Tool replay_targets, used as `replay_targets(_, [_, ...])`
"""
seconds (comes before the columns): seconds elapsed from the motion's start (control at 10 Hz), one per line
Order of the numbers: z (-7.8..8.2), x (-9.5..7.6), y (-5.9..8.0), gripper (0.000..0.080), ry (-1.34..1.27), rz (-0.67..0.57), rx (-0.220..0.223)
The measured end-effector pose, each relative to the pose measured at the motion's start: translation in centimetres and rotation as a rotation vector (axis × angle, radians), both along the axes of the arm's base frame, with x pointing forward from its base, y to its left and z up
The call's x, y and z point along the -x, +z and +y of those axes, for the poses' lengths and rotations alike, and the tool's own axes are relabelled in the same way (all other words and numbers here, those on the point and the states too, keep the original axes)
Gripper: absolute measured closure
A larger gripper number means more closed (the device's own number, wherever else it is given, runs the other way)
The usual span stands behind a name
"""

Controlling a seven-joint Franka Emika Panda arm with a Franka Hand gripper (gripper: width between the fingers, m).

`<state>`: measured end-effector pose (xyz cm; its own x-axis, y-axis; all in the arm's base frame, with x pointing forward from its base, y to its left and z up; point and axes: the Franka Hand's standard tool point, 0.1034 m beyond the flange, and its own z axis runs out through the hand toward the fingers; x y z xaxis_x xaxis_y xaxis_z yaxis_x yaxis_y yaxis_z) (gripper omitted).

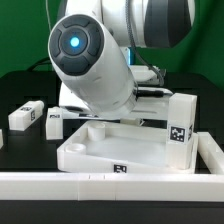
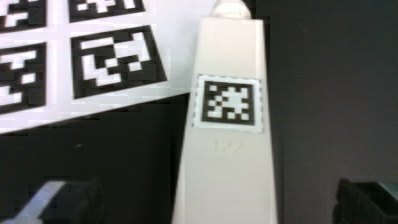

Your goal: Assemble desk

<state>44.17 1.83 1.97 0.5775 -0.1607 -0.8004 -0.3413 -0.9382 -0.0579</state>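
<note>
My gripper's fingers are on either side of the white leg in the wrist view. My gripper should close now. Closing now would catch the leg.
The desk slab (image 1: 100,150), white with a raised rim, lies at the front of the black table. One white block leg (image 1: 180,125) stands upright at its corner on the exterior view's right. Two loose legs (image 1: 27,115) (image 1: 52,122) lie to the exterior view's left. In the wrist view a white leg (image 2: 228,130) with a square tag lies on the table. My gripper (image 2: 205,205) is open, with a dark fingertip (image 2: 43,202) on either side of that leg and a gap between each one and the leg. In the exterior view the arm hides the gripper.
The marker board (image 2: 80,50) lies right beside the leg in the wrist view. A long white rail (image 1: 110,186) runs along the front of the table and up the exterior view's right side. The arm's bulky body (image 1: 95,60) hangs over the slab.
</note>
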Motion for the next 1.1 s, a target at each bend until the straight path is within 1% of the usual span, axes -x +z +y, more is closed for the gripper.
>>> replay_targets(0.3, [0.1, 0.58, -0.76, 0.015, 0.001, 0.014, 0.0])
replay_targets(0.5, [0.1, 0.59, -0.77, 0.015, 0.001, 0.015, 0.0])
replay_targets(0.6, [0.1, 0.59, -0.77, 0.0257, 0.001, 0.015, 0.0])
replay_targets(0.7, [0.08, 0.59, -0.77, 0.0408, 0.001, 0.015, 0.0])
replay_targets(0.8, [0.03, 0.5, -0.73, 0.0408, 0.0, 0.013, 0.0])
replay_targets(0.9, [-0.04, 0.38, -0.7, 0.0512, -0.001, 0.011, 0.001])
replay_targets(1.1, [-0.23, -0.19, -0.18, 0.0512, 0.0, 0.002, -0.003])
